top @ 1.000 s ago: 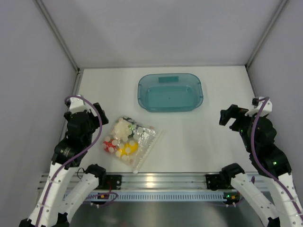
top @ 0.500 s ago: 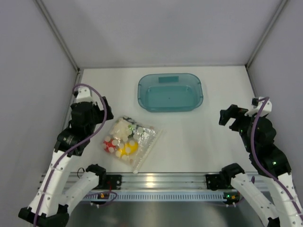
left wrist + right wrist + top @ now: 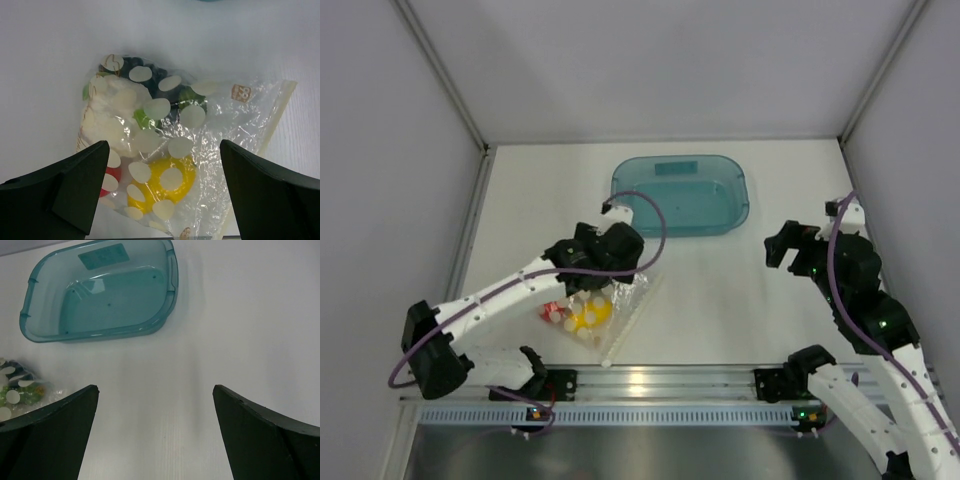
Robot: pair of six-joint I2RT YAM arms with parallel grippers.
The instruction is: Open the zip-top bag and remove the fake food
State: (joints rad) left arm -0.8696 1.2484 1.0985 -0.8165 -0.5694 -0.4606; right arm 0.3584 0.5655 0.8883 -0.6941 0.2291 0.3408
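I will next grab the zip-top bag with my left gripper by its zip strip (image 3: 638, 313) (image 3: 266, 139). The end of the zip strip then stays free for my right gripper to open.
The zip-top bag (image 3: 220, 125) is a clear crinkly pouch with white dots, lying flat on the white table. Its zip strip runs along the right edge and looks shut. Inside is the fake food: a yellow fruit (image 3: 160, 187), a red apple (image 3: 107, 181), a white cauliflower (image 3: 107, 117) and dark grapes (image 3: 135, 65). My left gripper (image 3: 162, 146) hovers open directly above the bag, touching nothing. From the top view, the left gripper (image 3: 600, 270) covers the upper part of the bag (image 3: 625, 298). My right gripper (image 3: 788, 248) hangs open over bare table, well right of the bag.
A translucent teal tray (image 3: 735, 205) stands behind the bag at the table's centre back, also in the right wrist view as the tray (image 3: 167, 300). Grey walls close in the left, right and back. A metal rail runs along the near edge.
My left arm has swung from the left side of the table rightward and now reaches over the bag. The right arm has shifted slightly left and forward. The bag has not moved.
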